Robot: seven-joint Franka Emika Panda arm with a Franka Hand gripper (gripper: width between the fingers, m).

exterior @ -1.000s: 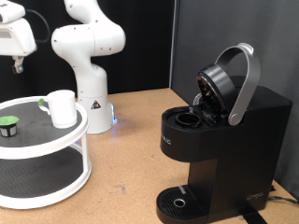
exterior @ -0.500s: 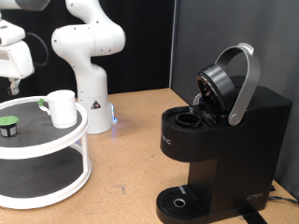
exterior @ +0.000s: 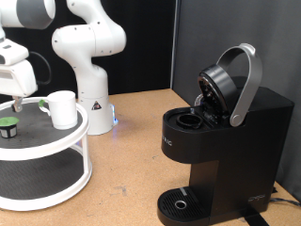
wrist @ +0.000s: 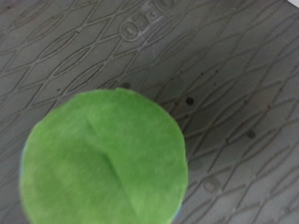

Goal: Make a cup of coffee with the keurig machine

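My fingers are still above the pod's green top (exterior: 8,121) (wrist: 105,159) and closing now would miss the pod, so my gripper first lowers to the pod's dark sides.
The keurig machine (exterior: 230,141) stands at the exterior view's right with its silver-grey lid handle (exterior: 246,80) raised and the pod chamber (exterior: 191,121) showing. The white cup (exterior: 62,108) stands on the top shelf of a round white two-tier stand (exterior: 56,151). A small dark pod with a green top (exterior: 8,125) sits on the same shelf, to the cup's left. My gripper (exterior: 19,100) hangs just above the pod at the exterior view's left edge. In the wrist view the pod's green top (wrist: 103,159) fills the lower part, lying on the dark patterned mat (wrist: 224,65); no fingers show there.
The white robot base (exterior: 89,66) stands behind the stand. A round drip tray (exterior: 179,202) lies at the machine's foot. The brown table (exterior: 132,169) stretches between stand and machine. A dark curtain hangs behind.
My gripper has come down and slightly right, from high at the upper left to just above the green-topped pod. Cup, pod and machine have not moved.
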